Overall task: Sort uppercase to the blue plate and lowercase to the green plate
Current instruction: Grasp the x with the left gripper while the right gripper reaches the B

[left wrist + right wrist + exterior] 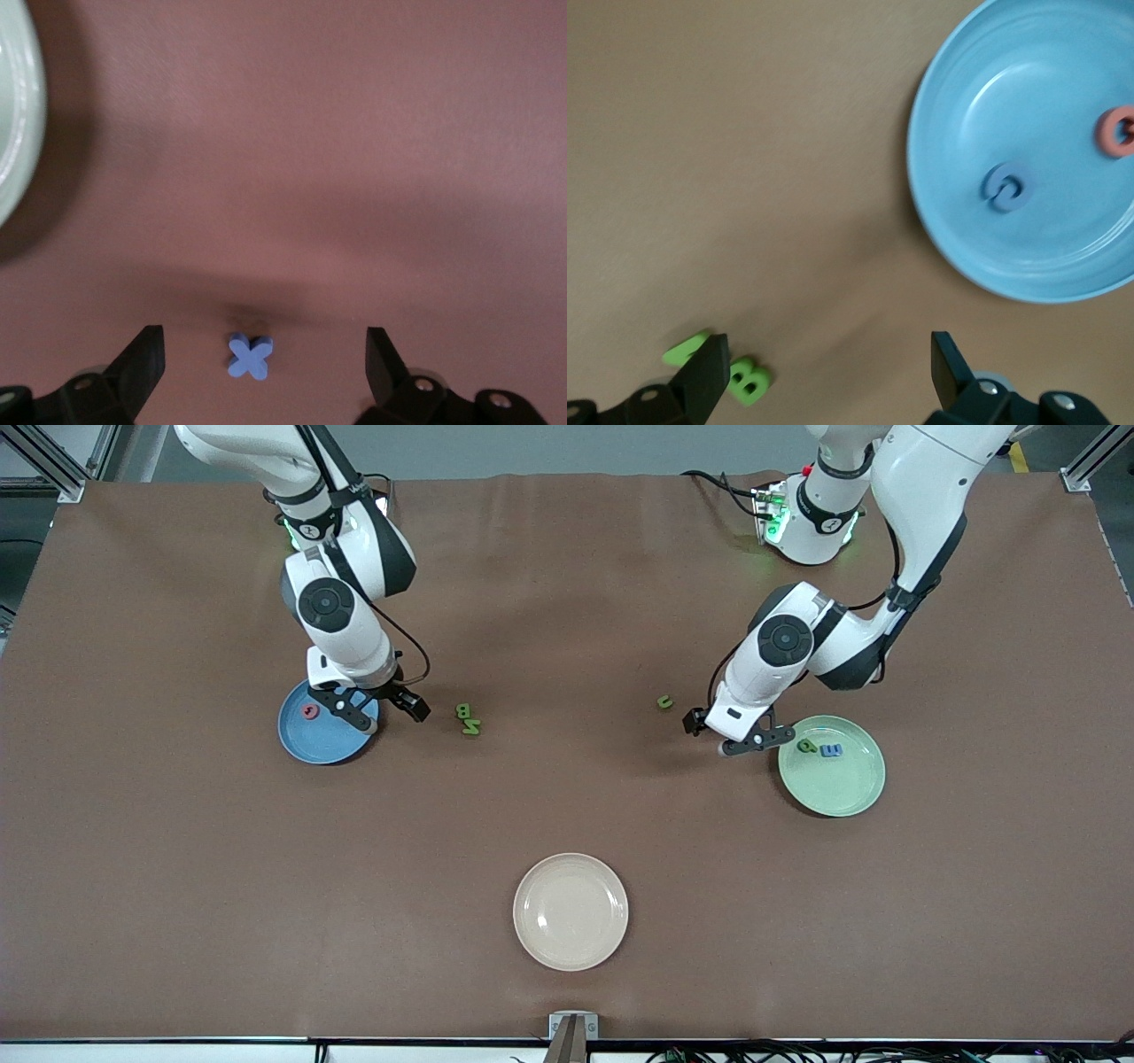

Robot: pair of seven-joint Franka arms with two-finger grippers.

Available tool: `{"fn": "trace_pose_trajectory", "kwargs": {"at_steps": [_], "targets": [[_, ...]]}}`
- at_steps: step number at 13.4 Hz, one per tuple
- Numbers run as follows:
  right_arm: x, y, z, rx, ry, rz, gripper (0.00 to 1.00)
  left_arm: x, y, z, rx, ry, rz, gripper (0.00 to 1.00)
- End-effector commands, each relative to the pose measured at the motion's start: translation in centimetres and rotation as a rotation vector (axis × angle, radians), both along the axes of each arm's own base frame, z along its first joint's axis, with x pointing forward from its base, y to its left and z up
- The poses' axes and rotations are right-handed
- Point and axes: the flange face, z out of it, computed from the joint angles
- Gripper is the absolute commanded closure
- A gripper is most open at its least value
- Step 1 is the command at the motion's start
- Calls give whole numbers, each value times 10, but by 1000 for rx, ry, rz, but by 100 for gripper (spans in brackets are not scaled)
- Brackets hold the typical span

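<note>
My left gripper grabs the blue x by its arms next, to sort the lowercase letters onto the green plate (833, 766) (16, 111).
The blue plate (325, 731) holds the red-pink O (309, 711); the right wrist view shows the plate (948, 204), the O (1121, 131) and the blue G (1005, 187) in it. My right gripper (381, 710) is open and empty over the table beside this plate, near the green B (463, 710) and N (471, 727). The green plate (833, 766) holds the green p (807, 746) and blue m (831, 751). My left gripper (725, 732) is open beside it, straddling the blue x (250, 356) on the table without touching it. The green u (664, 702) lies nearby.
A cream plate (570, 911) stands bare near the table's front edge, nearer to the front camera than everything else. The green plate's rim (18, 106) shows in the left wrist view. In the right wrist view the B (750, 379) and N (687, 348) lie by one finger.
</note>
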Motion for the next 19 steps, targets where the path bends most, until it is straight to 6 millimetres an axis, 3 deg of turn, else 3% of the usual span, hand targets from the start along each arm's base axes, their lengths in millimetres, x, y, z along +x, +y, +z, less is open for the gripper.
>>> {"fn": "trace_pose_trajectory", "kwargs": {"at_steps": [1, 4, 7, 10, 16, 19], "targets": [[-1, 23, -5, 7, 3, 80, 0, -6, 1, -15, 12, 9, -61, 7], [-18, 54, -14, 15, 11, 369, 0, -15, 2, -25, 21, 25, -78, 15], [-38, 88, -29, 28, -36, 455, 0, -19, 5, -31, 24, 41, -73, 25], [-42, 93, -43, 19, -41, 494, 0, -22, 5, -34, 26, 48, -70, 34], [-42, 93, -44, 18, -39, 499, 0, -23, 6, -36, 25, 54, -67, 64], [-42, 93, -44, 18, -39, 497, 0, -21, 7, -35, 24, 51, -65, 84]]}}
